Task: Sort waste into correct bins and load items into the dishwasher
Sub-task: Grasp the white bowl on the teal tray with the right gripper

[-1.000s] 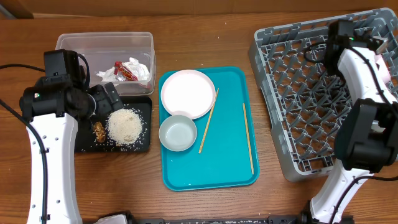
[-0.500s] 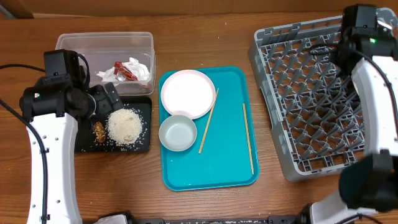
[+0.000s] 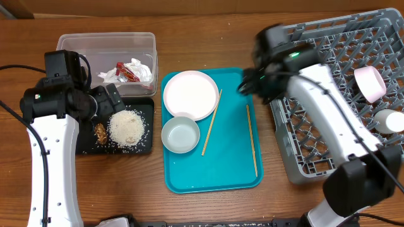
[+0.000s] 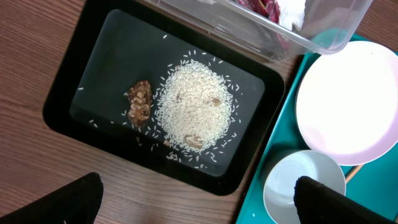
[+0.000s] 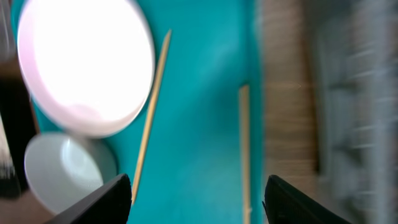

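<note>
I need to load the bowl tilted into the dish rack, so next I should use my right gripper to grab the bowl on the teal tray (image 3: 230, 170) by its rim (image 3: 198, 134), which leaves the bowl's base free.
The clear tub (image 3: 76, 47) holds a crumpled white napkin (image 3: 137, 68) and a red wrapper (image 3: 127, 73). In the black tray (image 3: 146, 108) lie a rice heap (image 3: 126, 128) and a brown scrap (image 3: 100, 132); the left wrist view shows the rice (image 4: 196, 115) and scrap (image 4: 140, 102) too. My left gripper (image 4: 199, 208) hovers open and empty over the black tray's near edge. On the teal tray (image 3: 230, 170) are a plate (image 3: 190, 94), a bowl (image 3: 180, 135) and two chopsticks (image 3: 211, 123) (image 3: 252, 140). My right gripper (image 5: 199, 202) hangs open and empty above the tray between the chopsticks (image 5: 149, 118) (image 5: 244, 149).
The grey dish rack (image 3: 303, 126) fills the right side and holds a pale bowl (image 3: 369, 82) and a white cup (image 3: 386, 121) near its right edge. My right arm (image 3: 315, 94) stretches across the rack's left part. Bare wood runs along the table's front.
My right arm has swung from the rack's far right corner leftwards to the teal tray's right side, uncovering the bowl and cup in the rack. The left arm has not moved.
</note>
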{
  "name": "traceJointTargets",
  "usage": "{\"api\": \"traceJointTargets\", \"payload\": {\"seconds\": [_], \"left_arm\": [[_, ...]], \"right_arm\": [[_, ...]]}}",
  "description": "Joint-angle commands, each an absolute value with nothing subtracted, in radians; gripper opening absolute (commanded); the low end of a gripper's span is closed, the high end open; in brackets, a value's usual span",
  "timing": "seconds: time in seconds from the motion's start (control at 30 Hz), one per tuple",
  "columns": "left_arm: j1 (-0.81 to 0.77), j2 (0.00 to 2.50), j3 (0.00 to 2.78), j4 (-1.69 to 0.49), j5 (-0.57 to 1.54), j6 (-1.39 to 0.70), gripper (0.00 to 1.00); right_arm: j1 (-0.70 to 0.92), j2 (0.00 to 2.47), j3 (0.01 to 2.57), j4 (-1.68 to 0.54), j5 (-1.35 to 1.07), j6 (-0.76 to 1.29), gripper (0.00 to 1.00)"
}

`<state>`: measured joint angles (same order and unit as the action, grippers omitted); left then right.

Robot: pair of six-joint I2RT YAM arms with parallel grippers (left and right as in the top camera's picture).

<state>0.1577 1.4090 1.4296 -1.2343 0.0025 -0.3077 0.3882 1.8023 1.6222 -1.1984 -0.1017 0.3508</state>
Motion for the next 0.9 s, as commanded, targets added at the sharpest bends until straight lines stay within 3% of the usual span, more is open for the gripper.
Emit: {"api": "traceJointTargets", "payload": {"seconds": [0.0, 0.37, 0.67, 0.77, 0.87], "left_arm": [[0.159, 1.399, 1.441, -1.234, -0.008, -0.311, 0.99], [0.159, 1.399, 1.441, -1.233, -0.008, -0.311, 1.0], [0.159, 1.399, 1.441, -1.233, -0.008, -0.311, 1.0], [0.159, 1.399, 1.441, -1.233, -0.008, -0.311, 1.0], [0.159, 1.399, 1.441, -1.233, -0.008, -0.311, 1.0]], "right_arm": [[0.464, 1.816, 1.559, -1.16, -0.187, 0.349, 0.71], [0.671, 1.825, 1.391, -0.963, -0.234, 0.42, 0.72], [0.756, 1.912, 1.379, -0.891, -0.113, 0.503, 0.7], [0.758, 1.954, 1.379, -0.887, -0.113, 0.513, 0.63], [0.758, 1.975, 1.379, -0.885, -0.113, 0.53, 0.44]]}}
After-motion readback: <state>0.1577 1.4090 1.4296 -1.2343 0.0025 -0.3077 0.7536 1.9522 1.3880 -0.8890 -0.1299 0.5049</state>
